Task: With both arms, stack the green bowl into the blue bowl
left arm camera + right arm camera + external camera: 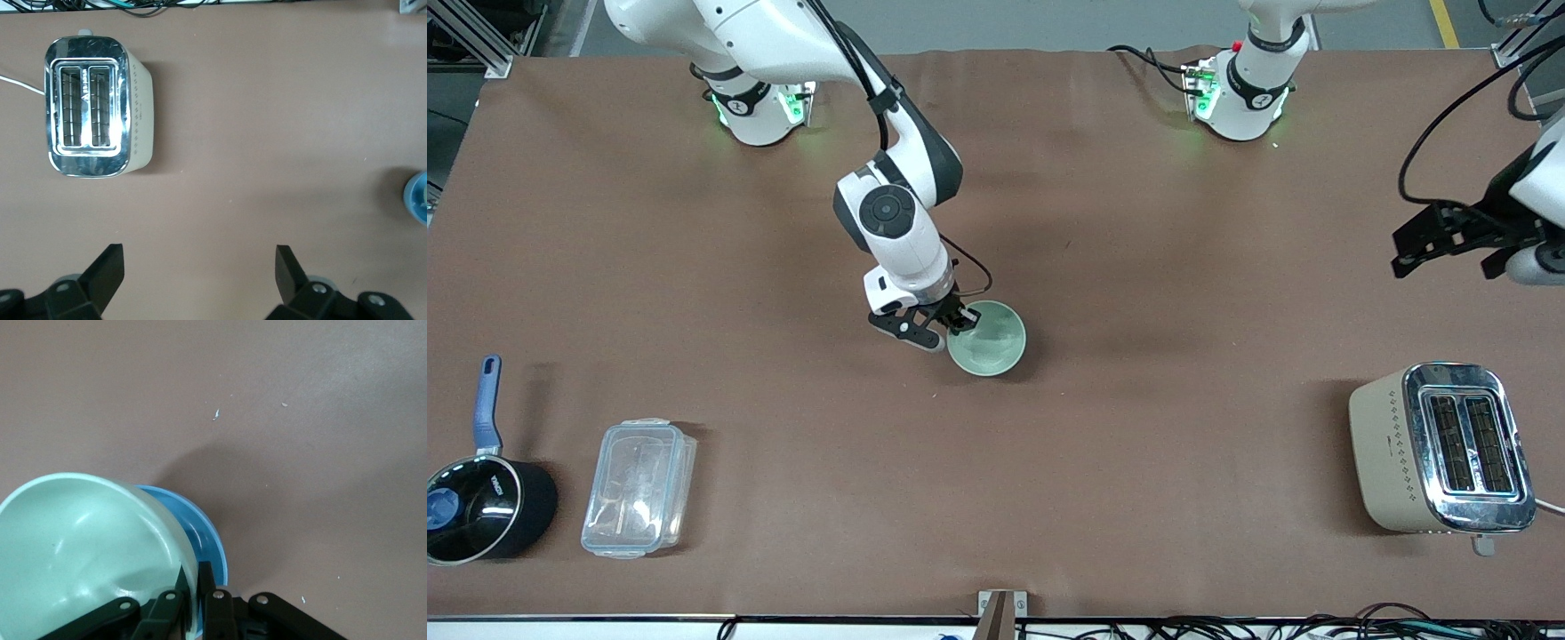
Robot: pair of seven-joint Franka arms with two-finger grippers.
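I can open my right gripper and let go of the green bowl now, because the green bowl (pixel 80 547) is over the blue bowl's rim (pixel 207 520).
My right gripper (pixel 959 322) is shut on the rim of the pale green bowl (pixel 991 342) at the middle of the table. In the right wrist view one finger (pixel 181 587) is inside the green bowl (pixel 80 547) and the other outside its wall. The blue bowl (pixel 203 533) lies directly under the green bowl, with only a crescent of its rim showing. In the front view the green bowl hides it. My left gripper (pixel 1405 253) is open and empty, up over the left arm's end of the table, where the arm waits. Its fingers (pixel 107 270) stand wide apart.
A cream and chrome toaster (pixel 1440 449) stands near the front camera at the left arm's end; it also shows in the left wrist view (pixel 93 107). A black saucepan with a blue handle (pixel 480 507) and a clear plastic box (pixel 639 489) sit at the right arm's end.
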